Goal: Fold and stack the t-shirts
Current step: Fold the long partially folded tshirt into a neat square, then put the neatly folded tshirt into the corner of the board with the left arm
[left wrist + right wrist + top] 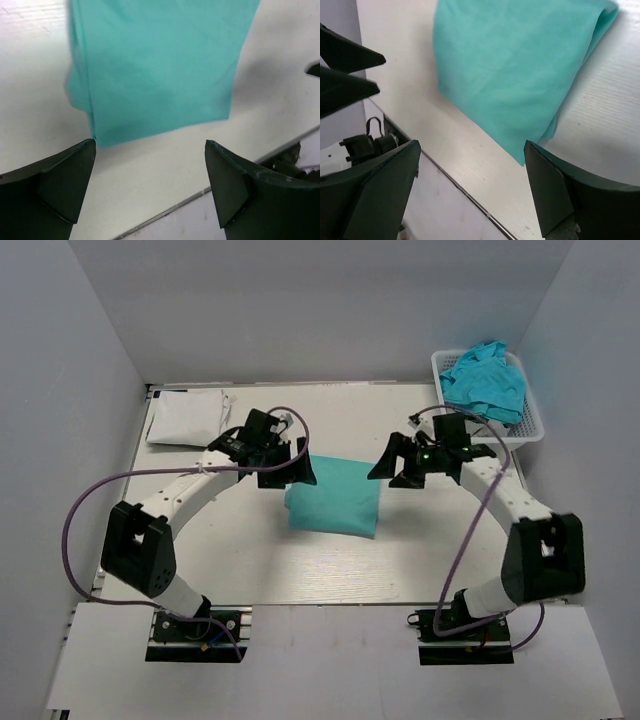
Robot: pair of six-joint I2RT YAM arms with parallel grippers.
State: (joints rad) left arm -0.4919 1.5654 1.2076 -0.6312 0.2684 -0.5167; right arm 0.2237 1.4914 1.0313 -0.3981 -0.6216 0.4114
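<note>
My left gripper is to grab the folded teal t-shirt by its layered side edge [290, 504] nearest the white t-shirt [186, 416] next, so it can stack it there still folded.
A folded teal t-shirt [333, 497] lies flat at the table's middle; it also shows in the left wrist view [155, 65] and the right wrist view [520, 65]. A folded white t-shirt [186, 416] lies at the back left corner. More crumpled teal t-shirts [486, 380] fill the white basket. My left gripper [302, 468] is open and empty, above the folded shirt's left back edge. My right gripper [386, 464] is open and empty, above its right back edge. In each wrist view the fingers [55, 185] [565, 190] stand wide apart, with the folded teal shirt just beyond their tips.
A white plastic lattice basket [528, 427] stands at the back right corner. Grey walls enclose the table on three sides. The table's front edge [165, 212] and the arm bases lie near the wrist views' lower parts.
</note>
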